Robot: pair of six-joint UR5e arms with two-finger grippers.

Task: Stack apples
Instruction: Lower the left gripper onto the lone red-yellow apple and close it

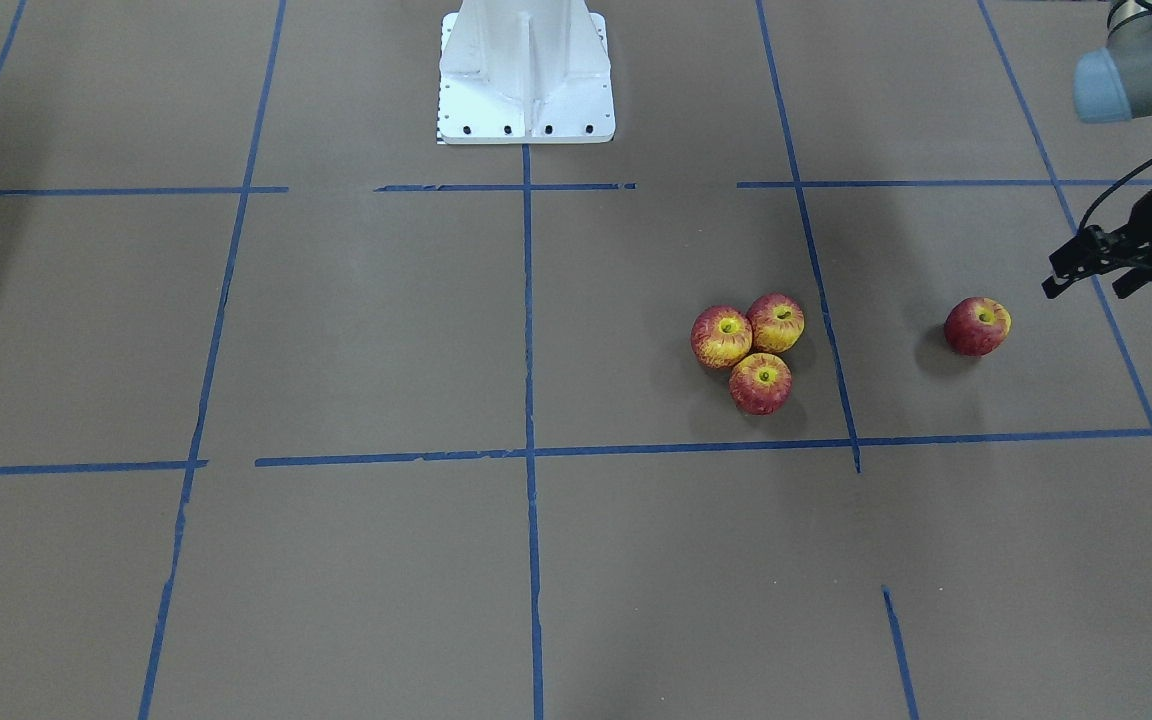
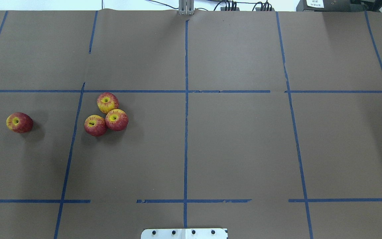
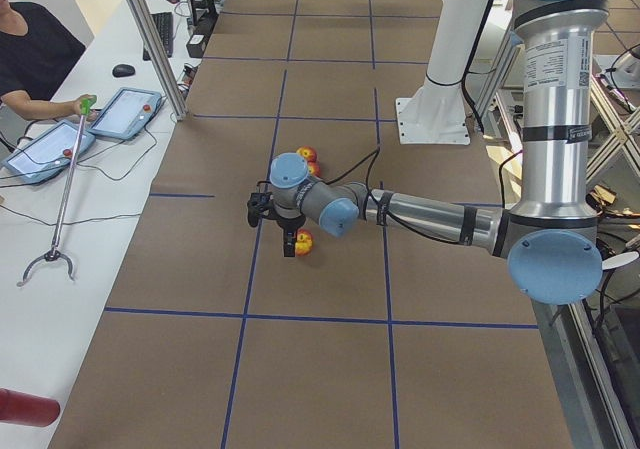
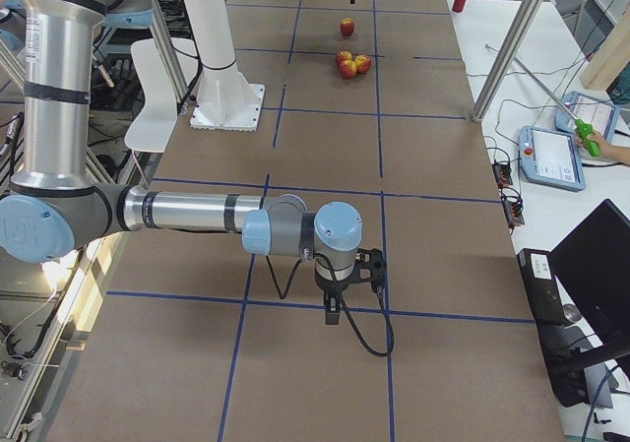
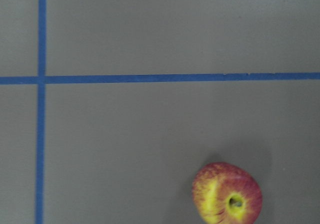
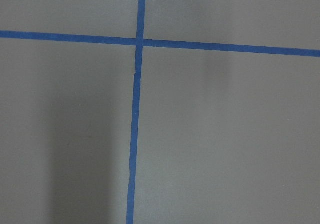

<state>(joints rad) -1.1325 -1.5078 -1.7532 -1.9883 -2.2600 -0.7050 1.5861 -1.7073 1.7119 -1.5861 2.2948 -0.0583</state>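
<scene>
The lone apple needs to go on top of the three clustered apples. My left gripper will grab it by its rounded sides next.
Three apples (image 1: 721,337) (image 1: 776,322) (image 1: 760,383) lie touching in a cluster on the brown table; they also show in the overhead view (image 2: 107,102). A fourth, darker apple (image 1: 977,326) lies alone toward my left side, also in the overhead view (image 2: 19,122) and the left wrist view (image 5: 227,200). My left gripper (image 1: 1091,285) is open and empty, above the table just outward of the lone apple and apart from it. My right gripper (image 4: 349,304) hangs over bare table far from the apples. It shows only in the exterior right view, and it is open.
The white robot base (image 1: 526,70) stands at the table's robot-side edge. Blue tape lines (image 1: 528,400) form a grid on the brown cover. An operator (image 3: 35,59) sits at a side desk with tablets and a reach tool.
</scene>
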